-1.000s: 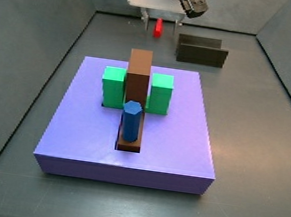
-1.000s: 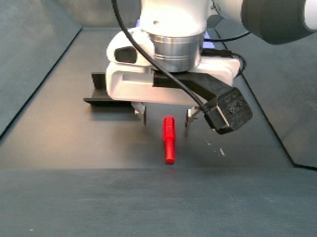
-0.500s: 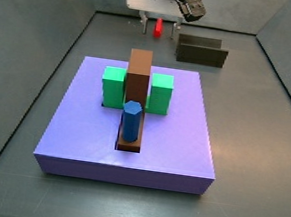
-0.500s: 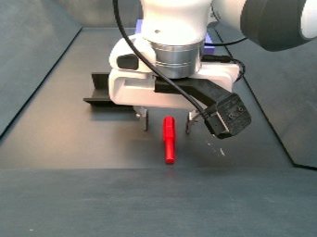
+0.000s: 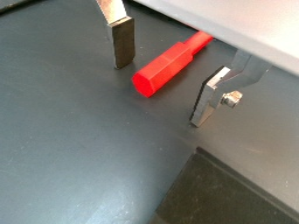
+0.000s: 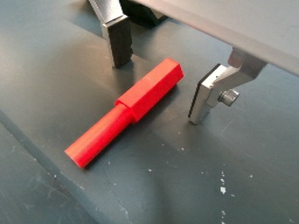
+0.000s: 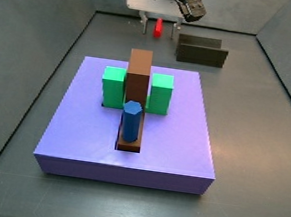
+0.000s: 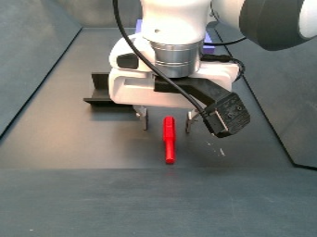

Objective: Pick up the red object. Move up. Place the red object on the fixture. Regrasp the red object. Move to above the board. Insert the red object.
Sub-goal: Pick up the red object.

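Observation:
Next, my gripper takes hold of the red peg by its thick hexagonal body (image 7: 158, 29) to place the peg on the dark fixture (image 7: 200, 51).
The red object (image 5: 170, 63) is a slim red peg lying flat on the grey floor, seen in both wrist views (image 6: 122, 114). My gripper (image 5: 162, 90) hangs over it, open. One silver finger (image 6: 118, 44) stands on each side of the peg, and neither touches it. The gripper (image 8: 170, 120) is low over the peg (image 8: 170, 139), at the far end of the enclosure in one side view and at the near end in the other. The dark fixture (image 7: 200, 51) stands just beside the gripper (image 7: 160, 18). The purple board (image 7: 171, 144) lies in the middle of the floor, well away from the peg (image 7: 159, 27).
On the board stand two green blocks (image 7: 113, 86), a long brown bar (image 7: 138, 79) and a blue peg (image 7: 131, 121). Dark walls close in the grey floor (image 7: 258, 146) on all sides. The fixture (image 8: 109, 93) sits behind the arm.
The gripper has shifted only slightly over the peg. The red peg lies in the same spot on the floor.

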